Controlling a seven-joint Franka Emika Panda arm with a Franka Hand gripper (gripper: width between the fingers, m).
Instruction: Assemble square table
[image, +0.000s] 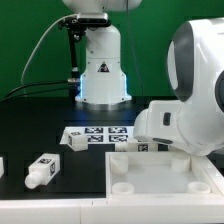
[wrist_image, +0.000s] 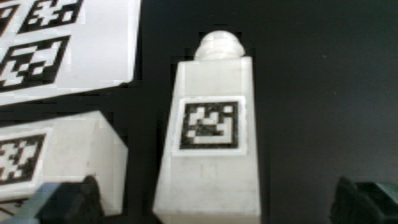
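In the wrist view my fingers reach down on either side of the leg's near end (wrist_image: 210, 195), so closing now would catch it and it is time to close on the leg.
In the wrist view a white table leg (wrist_image: 214, 130) lies on the black table, a square black-and-white tag on its upper face and its rounded peg end pointing away. My gripper (wrist_image: 217, 208) is open and straddles the leg's near end. One dark fingertip (wrist_image: 63, 205) stands on each side, with a gap to the leg. A second tagged leg (wrist_image: 54, 160) lies close beside it. The square tabletop slab (image: 150, 172) with round corner holes lies at the front of the exterior view. Another leg (image: 42, 170) lies to the exterior view's left. The arm's bulky links (image: 195, 80) hide the gripper there.
The marker board (image: 100, 135) lies flat mid-table, and its corner (wrist_image: 63, 40) shows near the legs in the wrist view. The robot base (image: 100, 70) stands behind it with cables. A white part (image: 2, 165) shows at the exterior view's left edge.
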